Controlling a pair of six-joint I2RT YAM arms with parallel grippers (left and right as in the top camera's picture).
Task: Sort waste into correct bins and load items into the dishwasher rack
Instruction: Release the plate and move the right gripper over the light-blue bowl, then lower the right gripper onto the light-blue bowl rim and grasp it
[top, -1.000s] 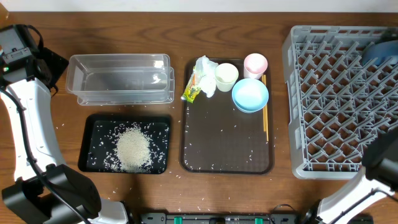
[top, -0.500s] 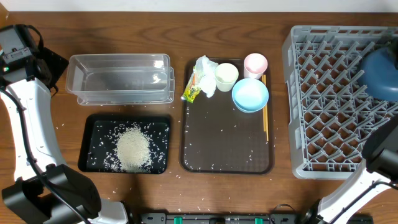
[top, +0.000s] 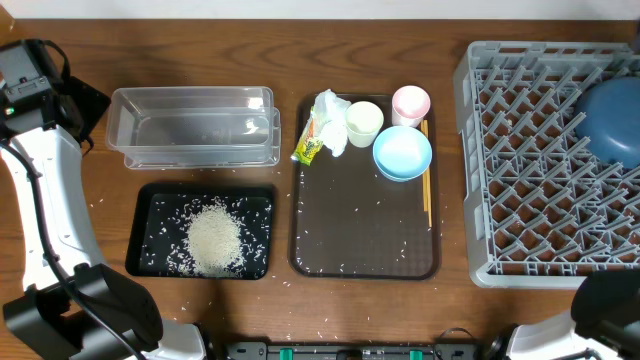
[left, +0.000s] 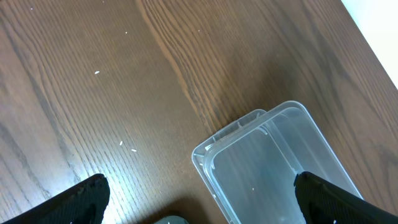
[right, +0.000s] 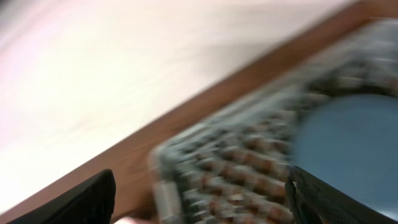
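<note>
My right gripper picks up the light-blue bowl by its rim on the side away from the rack next, so the bowl's body stays free for tilted loading.
The deep-blue plate (top: 612, 120) lies in the grey dishwasher rack (top: 520, 200) at its far right side. In the blurred right wrist view, my right gripper (right: 205, 199) is open above the rack (right: 249, 162), and the plate (right: 348, 143) is free of its fingers. The left gripper (left: 199, 199) hangs open over the wood at the end of the clear tub (left: 267, 168). Rice (top: 214, 238) is heaped in the black tray (top: 200, 189). A tissue (top: 328, 118), wrapper (top: 310, 145), white cup (top: 363, 122), pink cup (top: 411, 101) and light-blue bowl (top: 402, 152) sit on the brown tray (top: 365, 220).
Chopsticks (top: 426, 185) lie along the brown tray's right edge. The clear tub (top: 190, 95) stands behind the black tray. Stray rice grains dot the brown tray and the wood around the black tray. My left arm (top: 45, 200) runs down the table's left edge.
The right gripper has opened and let go of the blue plate, which now rests in the rack. The right arm has drawn back toward the lower right. The left arm has not moved.
</note>
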